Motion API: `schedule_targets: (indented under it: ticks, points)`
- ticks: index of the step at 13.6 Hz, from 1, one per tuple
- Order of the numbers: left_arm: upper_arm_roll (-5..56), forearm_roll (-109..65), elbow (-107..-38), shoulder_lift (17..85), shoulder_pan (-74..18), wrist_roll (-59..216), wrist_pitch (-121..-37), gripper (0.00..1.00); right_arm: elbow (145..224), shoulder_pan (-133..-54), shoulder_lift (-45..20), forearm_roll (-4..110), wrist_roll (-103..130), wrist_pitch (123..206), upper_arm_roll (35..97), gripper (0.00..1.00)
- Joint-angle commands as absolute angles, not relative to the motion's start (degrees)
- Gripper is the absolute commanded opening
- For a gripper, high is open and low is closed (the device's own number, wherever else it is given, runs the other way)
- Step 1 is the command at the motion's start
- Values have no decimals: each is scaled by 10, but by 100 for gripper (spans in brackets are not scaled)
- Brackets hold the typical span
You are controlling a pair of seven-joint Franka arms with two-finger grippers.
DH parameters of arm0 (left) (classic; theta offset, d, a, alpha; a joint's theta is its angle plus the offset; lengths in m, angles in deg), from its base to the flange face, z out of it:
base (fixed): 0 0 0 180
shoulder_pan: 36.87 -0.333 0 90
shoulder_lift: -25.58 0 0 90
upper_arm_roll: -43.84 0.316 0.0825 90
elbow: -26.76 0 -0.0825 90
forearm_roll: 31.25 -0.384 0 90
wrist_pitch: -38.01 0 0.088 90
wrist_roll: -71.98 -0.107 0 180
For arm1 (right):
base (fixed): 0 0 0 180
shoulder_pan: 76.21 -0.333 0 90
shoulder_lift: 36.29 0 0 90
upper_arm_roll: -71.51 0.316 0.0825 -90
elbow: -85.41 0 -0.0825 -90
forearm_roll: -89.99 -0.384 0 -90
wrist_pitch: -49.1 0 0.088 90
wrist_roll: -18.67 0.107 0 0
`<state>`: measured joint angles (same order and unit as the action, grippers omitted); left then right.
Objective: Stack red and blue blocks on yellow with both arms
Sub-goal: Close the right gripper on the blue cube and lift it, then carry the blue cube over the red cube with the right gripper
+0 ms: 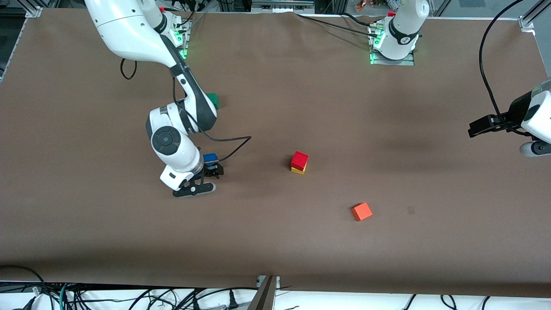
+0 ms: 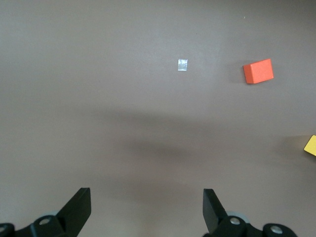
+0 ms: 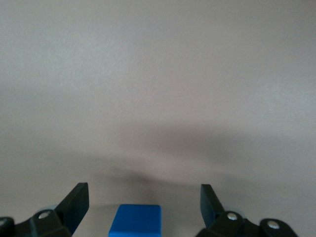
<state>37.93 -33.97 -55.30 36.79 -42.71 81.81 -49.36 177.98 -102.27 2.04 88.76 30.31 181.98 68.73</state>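
Observation:
The blue block needs to go on the red block. My right gripper should grab it by its opposite sides next.
The red block sits on the yellow cube near the middle of the table; an edge of the yellow cube also shows in the left wrist view. The blue block lies on the table toward the right arm's end. My right gripper is low over the blue block, open, and the block lies between its fingers with gaps on both sides. My left gripper is open and empty, held high over the left arm's end of the table; in its own view the orange cube and an edge of the yellow cube show on the table.
An orange cube lies nearer the front camera than the stack, and shows in the left wrist view. A green cube is partly hidden by the right arm. A small tape mark lies beside the orange cube.

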Motion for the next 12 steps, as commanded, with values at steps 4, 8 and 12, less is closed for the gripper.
schedule_targets:
  ticks: [4,8,12]
  points:
    - [380,-327,-537,374,-426,811,-489,100,1824,-1026,15,874,311,1804,689,97]
    - [380,-327,-537,375,-427,810,-489,100,1846,-1026,7,839,311,1803,692,55]
    - [380,-327,-537,375,-428,810,-489,100,1817,-1025,-15,839,320,1751,696,7]
